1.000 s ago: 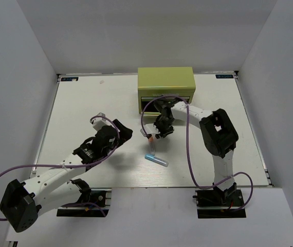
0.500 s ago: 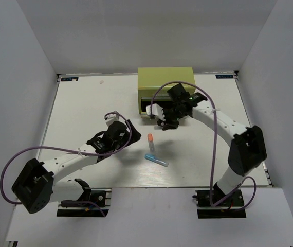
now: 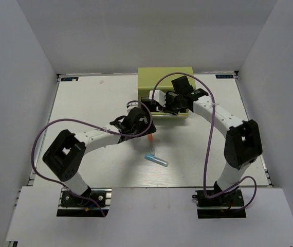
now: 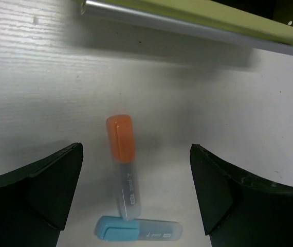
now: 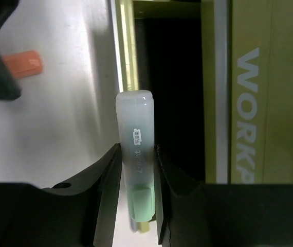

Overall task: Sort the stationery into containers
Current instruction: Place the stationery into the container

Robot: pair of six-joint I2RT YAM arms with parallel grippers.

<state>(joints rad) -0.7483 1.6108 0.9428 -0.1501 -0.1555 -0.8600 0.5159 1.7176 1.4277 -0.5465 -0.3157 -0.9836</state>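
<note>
The left gripper grabs the orange-capped highlighter (image 4: pixel 122 154) across its cap's sides next, to lay it lengthwise in the drawer. The light-blue one stays free.
The lime-green toolbox (image 3: pixel 165 81) stands at the back centre, one front drawer (image 5: pixel 173 77) pulled open and dark inside. My right gripper (image 3: pixel 162 103) is shut on a mint-green highlighter (image 5: pixel 135 146), held at the open drawer's front edge (image 5: pixel 121 51). My left gripper (image 3: pixel 145 129) is open, low over the table. An orange-capped highlighter (image 4: pixel 122 154) lies between its fingers (image 4: pixel 49 185). A light-blue highlighter (image 4: pixel 136 230) lies crosswise, touching the orange one's lower end. Both also show in the top view: orange (image 3: pixel 150 139), blue (image 3: pixel 157 160). Red and dark pens are not in view.
The drawer's metal front edge (image 4: pixel 187 15) runs just beyond the left gripper. White walls enclose the white table (image 3: pixel 85 103) on three sides. The orange cap (image 5: pixel 23 63) shows left of the drawer in the right wrist view.
My right gripper has moved from the highlighters back to the toolbox drawer, carrying the mint-green highlighter. My left arm has reached forward and right, over the orange and blue highlighters.
</note>
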